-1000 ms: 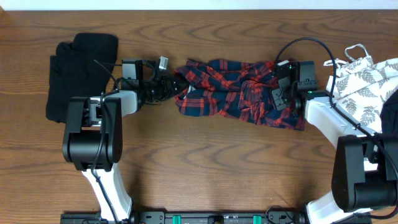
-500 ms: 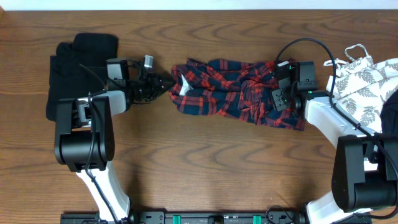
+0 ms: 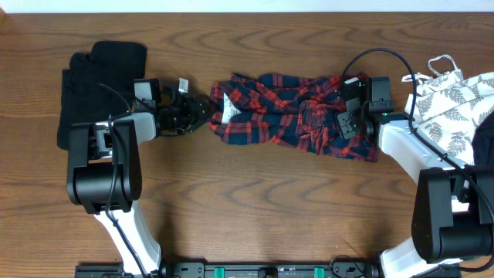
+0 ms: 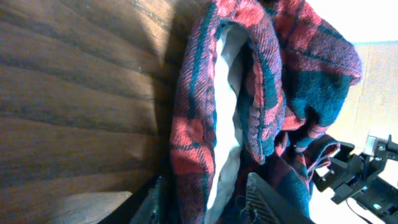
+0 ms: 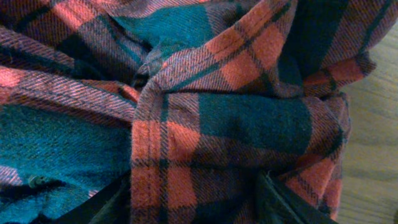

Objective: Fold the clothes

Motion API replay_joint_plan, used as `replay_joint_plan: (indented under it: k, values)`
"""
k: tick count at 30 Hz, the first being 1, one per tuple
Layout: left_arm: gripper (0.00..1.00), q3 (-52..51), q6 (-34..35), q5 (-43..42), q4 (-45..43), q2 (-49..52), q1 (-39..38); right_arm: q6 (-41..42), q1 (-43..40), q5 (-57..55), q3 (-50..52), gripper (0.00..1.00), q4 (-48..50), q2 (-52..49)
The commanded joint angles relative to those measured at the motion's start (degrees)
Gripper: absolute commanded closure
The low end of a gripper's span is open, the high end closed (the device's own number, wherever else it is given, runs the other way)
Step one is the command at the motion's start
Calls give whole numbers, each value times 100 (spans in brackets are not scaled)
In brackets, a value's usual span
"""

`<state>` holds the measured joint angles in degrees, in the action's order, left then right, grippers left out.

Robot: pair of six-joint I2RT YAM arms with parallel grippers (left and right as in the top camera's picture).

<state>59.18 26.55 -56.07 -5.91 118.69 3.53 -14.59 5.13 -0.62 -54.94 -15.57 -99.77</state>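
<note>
My left gripper grabs the plaid shirt by its rolled edge beside the white lining next. Then I fold that end of the shirt over.
The red-and-navy plaid shirt lies bunched in a long heap across the middle of the table. My left gripper is at its left end, open. In the left wrist view its fingers straddle the shirt's rolled edge, where white lining shows. My right gripper rests on the shirt's right part. The right wrist view has its fingers pressed on either side of a thick plaid fold, shut on it.
A black garment lies folded at the far left, behind my left arm. A white leaf-print garment is heaped at the right edge, beside my right arm. Bare wood runs along the front of the table.
My left gripper stayed at the shirt's left end and opened a bit wider. The shirt's left end shifted slightly left. The right arm stayed still.
</note>
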Motion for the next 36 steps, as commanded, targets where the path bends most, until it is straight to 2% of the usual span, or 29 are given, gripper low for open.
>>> replay_joint_plan:
  k: [1,11,20,21,23,26,36]
  values:
    - [53,-28,-140,474,76,48,-13,-44,42,-46,33,42,-52,-66]
    - [53,-28,-142,658,-15,122,-157,-22,52,-44,33,43,-55,-66]
    - [52,-28,-116,667,-861,122,-798,-22,57,-44,33,43,-57,-66]
    - [57,-28,-118,667,-857,122,-798,-22,57,-44,33,43,-57,-66]
    - [74,-28,-116,638,-826,120,-732,-22,57,-42,33,43,-63,-66]
    - [93,-28,33,549,-793,92,-527,-22,57,-44,33,43,-74,-66]
    - [94,-28,179,424,-553,-317,118,131,59,-39,33,41,-92,-63]
